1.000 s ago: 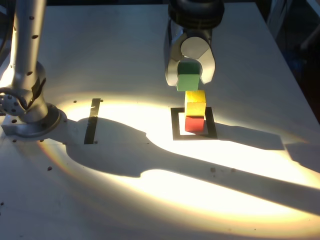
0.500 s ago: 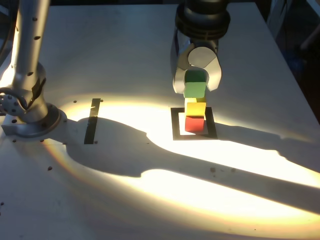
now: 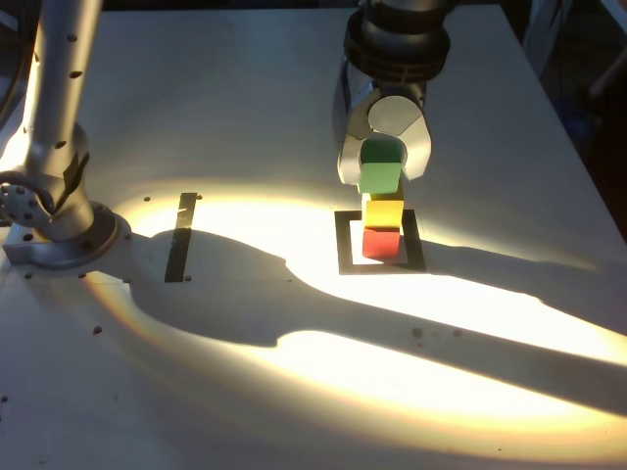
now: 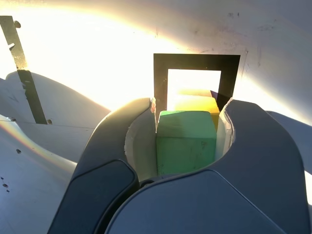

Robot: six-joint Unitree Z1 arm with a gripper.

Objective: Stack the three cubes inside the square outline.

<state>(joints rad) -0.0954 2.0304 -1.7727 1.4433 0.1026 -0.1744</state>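
My gripper releases the green cube now, since its lower edge sits over the yellow cube's top (image 3: 383, 197) and it would remain on the stack.
A red cube (image 3: 381, 243) sits inside the black square outline (image 3: 344, 245) with a yellow cube (image 3: 383, 212) stacked on it. My gripper (image 3: 383, 166) hangs over them, shut on the green cube (image 3: 380, 177), whose underside rests on or just above the yellow cube; I cannot tell which. In the wrist view the green cube (image 4: 186, 141) fills the gap between the grey fingers (image 4: 139, 131), with the yellow cube (image 4: 196, 103) and the square outline (image 4: 160, 78) showing beyond it. The red cube is hidden there.
A straight black tape strip (image 3: 181, 236) lies at the exterior view's left of the outline, also in the wrist view (image 4: 22, 63). The arm's silver base (image 3: 54, 215) stands at the exterior view's far left. The table edge (image 3: 549, 88) runs along the right.
The gripper has carried the green cube to the exterior view's right and down, from beside and above the yellow cube to directly over it. The last half second shows almost no motion.
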